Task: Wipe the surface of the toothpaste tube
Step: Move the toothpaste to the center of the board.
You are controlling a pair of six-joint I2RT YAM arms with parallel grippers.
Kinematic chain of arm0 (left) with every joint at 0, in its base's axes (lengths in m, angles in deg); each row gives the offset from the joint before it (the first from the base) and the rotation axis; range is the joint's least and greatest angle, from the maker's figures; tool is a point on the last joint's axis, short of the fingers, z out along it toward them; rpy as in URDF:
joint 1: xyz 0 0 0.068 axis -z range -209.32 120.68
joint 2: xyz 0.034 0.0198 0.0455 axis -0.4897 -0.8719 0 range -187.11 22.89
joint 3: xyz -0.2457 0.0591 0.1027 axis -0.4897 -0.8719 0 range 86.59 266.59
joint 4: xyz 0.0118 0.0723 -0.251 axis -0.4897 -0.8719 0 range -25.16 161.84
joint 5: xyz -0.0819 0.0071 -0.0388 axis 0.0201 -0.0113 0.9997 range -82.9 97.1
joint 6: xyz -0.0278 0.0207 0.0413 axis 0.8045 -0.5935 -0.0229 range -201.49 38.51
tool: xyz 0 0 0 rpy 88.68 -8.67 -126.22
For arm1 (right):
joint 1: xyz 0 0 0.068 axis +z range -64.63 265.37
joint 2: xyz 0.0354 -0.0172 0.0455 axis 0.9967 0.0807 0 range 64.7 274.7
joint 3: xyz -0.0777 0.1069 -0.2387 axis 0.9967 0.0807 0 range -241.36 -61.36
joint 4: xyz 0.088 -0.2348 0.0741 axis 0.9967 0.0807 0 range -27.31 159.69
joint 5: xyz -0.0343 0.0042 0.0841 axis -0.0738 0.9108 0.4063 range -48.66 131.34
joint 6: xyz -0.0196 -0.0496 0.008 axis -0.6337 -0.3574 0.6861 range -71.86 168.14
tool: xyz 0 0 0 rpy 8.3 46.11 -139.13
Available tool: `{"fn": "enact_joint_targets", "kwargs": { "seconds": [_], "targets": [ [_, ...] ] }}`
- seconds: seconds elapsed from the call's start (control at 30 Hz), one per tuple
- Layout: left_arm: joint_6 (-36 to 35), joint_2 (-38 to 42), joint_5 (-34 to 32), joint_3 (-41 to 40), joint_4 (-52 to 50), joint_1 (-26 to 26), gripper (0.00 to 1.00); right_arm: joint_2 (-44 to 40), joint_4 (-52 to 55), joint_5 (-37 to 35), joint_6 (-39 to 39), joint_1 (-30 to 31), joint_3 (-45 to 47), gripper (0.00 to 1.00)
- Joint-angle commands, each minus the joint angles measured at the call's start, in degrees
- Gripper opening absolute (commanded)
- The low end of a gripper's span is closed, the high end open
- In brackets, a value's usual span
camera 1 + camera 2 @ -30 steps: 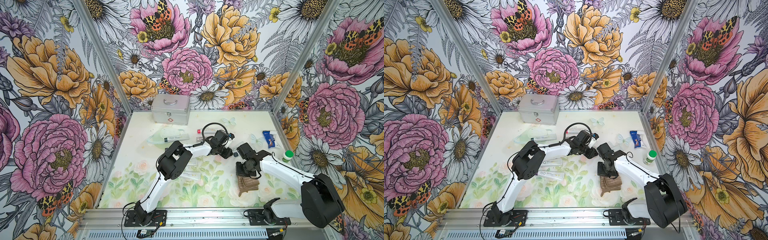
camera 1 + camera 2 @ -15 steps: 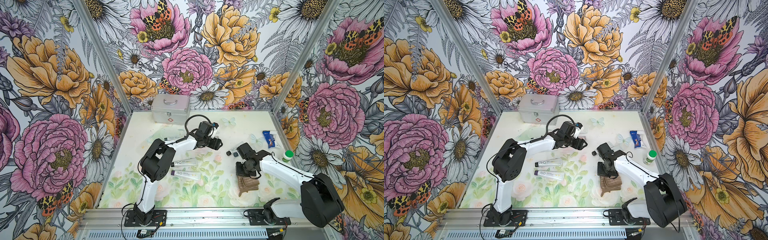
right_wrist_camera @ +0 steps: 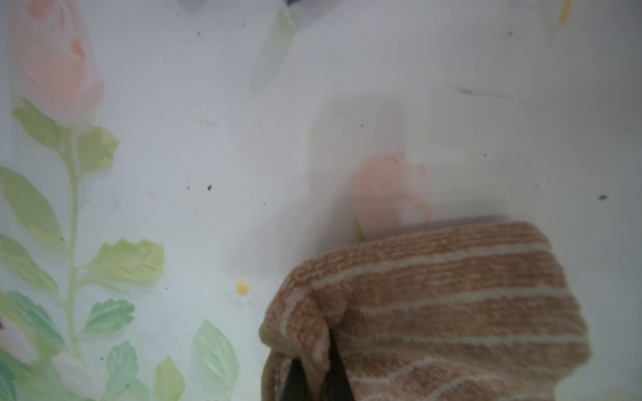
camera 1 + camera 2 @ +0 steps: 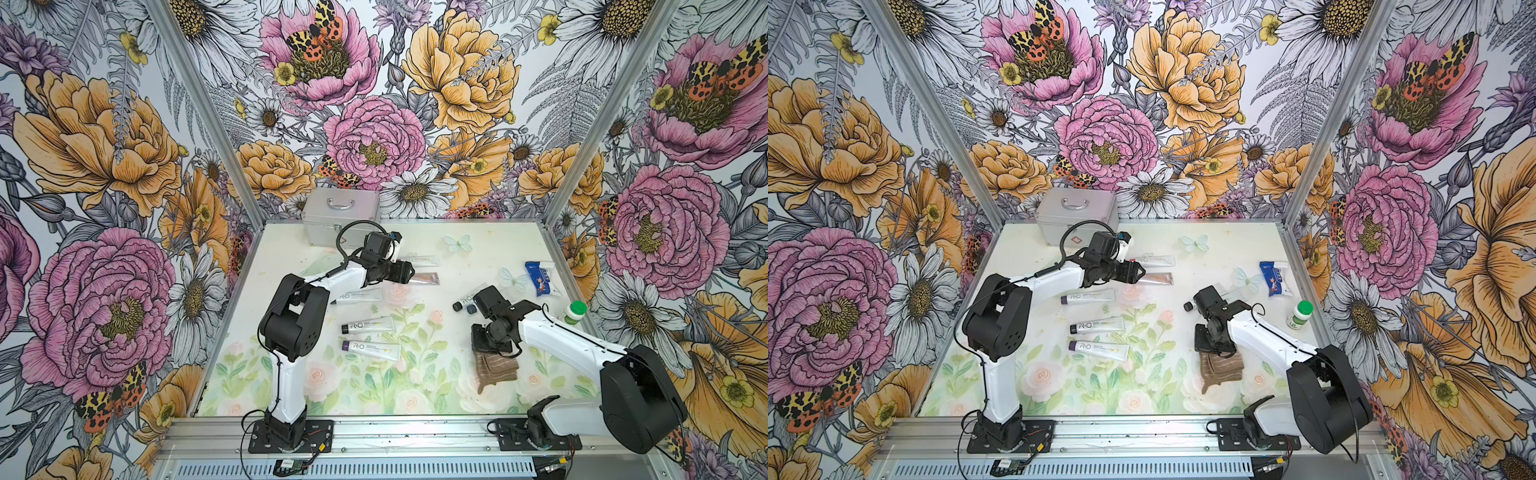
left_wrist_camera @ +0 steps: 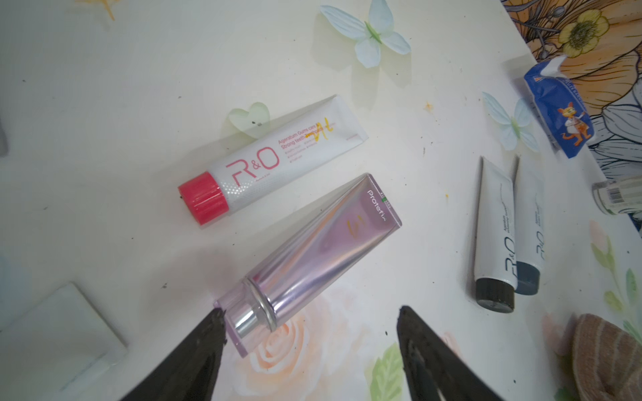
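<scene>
The shiny pink toothpaste tube needs its marked surface open to wipe. My left gripper should next grab across the tube's sides by the clear cap end.
A shiny pink toothpaste tube lies flat on the table at the back middle, seen in both top views. My left gripper stands open at its clear cap end. The cap sits just inside one fingertip and nothing is gripped. A white red-capped tube lies beside it, farther back. At the right front, my right gripper is shut on a brown striped cloth that rests on the table.
Three white tubes lie by the left arm, two more by the right wrist. A silver case stands at the back wall. A blue packet and a green-capped bottle sit at the right edge.
My left gripper has opened and swung from beside the right arm back and leftward to the pink tube's cap end. The right arm and the cloth have not moved.
</scene>
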Motion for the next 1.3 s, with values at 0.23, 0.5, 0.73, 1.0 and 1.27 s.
{"fn": "enact_joint_targets", "kwargs": {
  "seconds": [0.23, 0.5, 0.73, 1.0, 1.27],
  "targets": [
    [-1.7, -4.4, 3.5, 3.6, 0.2, -1.6, 0.79, -1.3, -1.2, 0.0, -0.5, 0.3, 0.1, 0.0],
    [-1.9, -7.7, 5.2, 6.4, -0.5, -1.5, 0.79, -1.9, -1.1, 0.1, -0.5, 0.3, 0.3, 0.0],
    [-1.7, -7.4, 5.7, 4.3, -0.5, 0.0, 0.78, -1.8, -1.4, 0.0, -0.5, 0.3, 0.4, 0.0],
    [-1.9, -3.6, 2.1, -1.7, 0.2, 2.8, 0.72, -1.3, -2.1, 0.5, -0.5, 0.3, 0.7, 0.0],
    [-3.1, -2.3, -5.9, -4.1, 0.4, 5.4, 0.61, -0.2, -2.8, 0.9, -0.5, 0.6, 0.6, 0.0]
  ]
}}
